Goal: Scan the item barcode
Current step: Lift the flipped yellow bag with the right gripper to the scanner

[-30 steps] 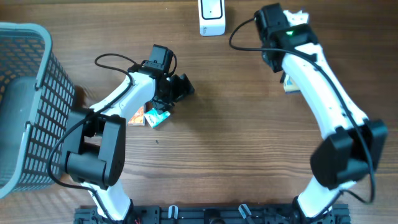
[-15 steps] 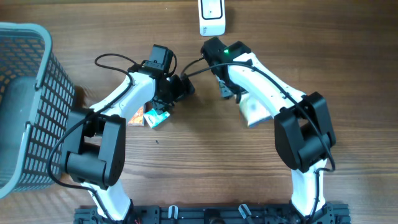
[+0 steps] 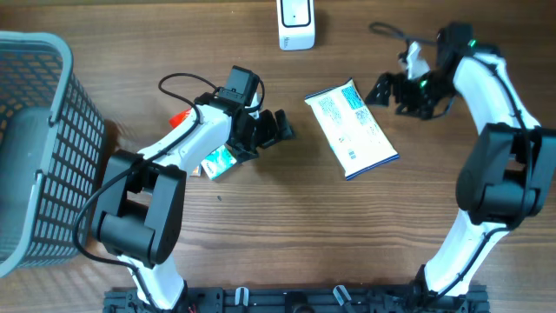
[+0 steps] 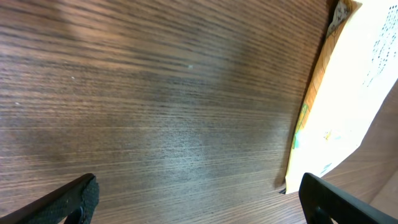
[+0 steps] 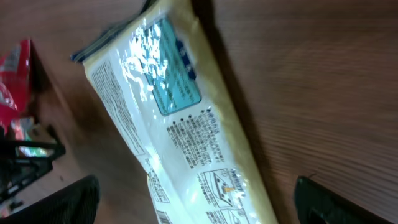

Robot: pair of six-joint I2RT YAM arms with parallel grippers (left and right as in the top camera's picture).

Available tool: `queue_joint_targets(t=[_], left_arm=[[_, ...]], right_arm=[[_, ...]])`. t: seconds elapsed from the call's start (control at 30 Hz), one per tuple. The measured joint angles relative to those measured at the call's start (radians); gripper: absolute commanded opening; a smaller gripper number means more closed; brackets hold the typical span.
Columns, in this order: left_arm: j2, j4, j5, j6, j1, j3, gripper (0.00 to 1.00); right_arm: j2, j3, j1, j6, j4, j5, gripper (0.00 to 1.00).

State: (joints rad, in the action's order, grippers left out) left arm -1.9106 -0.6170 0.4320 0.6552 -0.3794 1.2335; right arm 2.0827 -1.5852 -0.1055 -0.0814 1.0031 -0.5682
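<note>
My right gripper should next grab the packet by its long side edge to scan the barcode, so the printed side of the packet stays free.
The item, a white packet with a blue label and printed text, lies flat on the wooden table, and nothing holds it. In the right wrist view the packet lies just ahead of my open right gripper, and a barcode shows at its lower edge. Overhead, my right gripper stands just right of the packet's top corner. My left gripper is open a little left of the packet. The left wrist view has the packet's edge at the right, with bare wood between the fingers of the left gripper. The white scanner stands at the back.
A grey mesh basket fills the left side. A teal packet and a red one lie under the left arm. The red packet also shows in the right wrist view.
The right gripper opened and let go of the packet, which now lies on the table, and the arm swung right. The left gripper moved a little right toward the packet.
</note>
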Motion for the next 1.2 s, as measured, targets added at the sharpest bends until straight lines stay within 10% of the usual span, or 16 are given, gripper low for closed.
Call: queue_joint_targets(t=[0.23,0.37,0.7,0.77,0.8,1.03,1.2], left_arm=[[0.000,-0.003,0.000,0.000,0.000,0.000,0.95],[-0.001,0.135,0.040,0.004,-0.009,-0.001,0.61],[-0.190,0.484,0.255,0.135,-0.076,0.002,0.61],[-0.202,0.499,0.267,0.152,-0.077,0.007,0.09],[-0.208,0.500,0.256,0.158,-0.079,0.010,0.04],[-0.236,0.457,0.201,0.293,-0.082,0.026,0.04],[-0.238,0.450,0.191,0.370,-0.084,0.031,0.04]], right_arm=[[0.005,0.144,0.005,-0.018,-0.264,-0.106,1.00],[0.050,0.144,0.010,-0.018,-0.230,-0.142,0.94],[0.113,0.137,0.054,-0.002,-0.124,-0.327,0.88],[0.113,0.137,0.079,0.007,-0.121,-0.317,0.89],[0.113,0.136,0.086,0.017,-0.123,-0.310,0.89],[0.090,0.172,0.114,0.001,-0.171,-0.314,0.95],[0.102,0.222,0.111,-0.018,-0.228,-0.395,0.66]])
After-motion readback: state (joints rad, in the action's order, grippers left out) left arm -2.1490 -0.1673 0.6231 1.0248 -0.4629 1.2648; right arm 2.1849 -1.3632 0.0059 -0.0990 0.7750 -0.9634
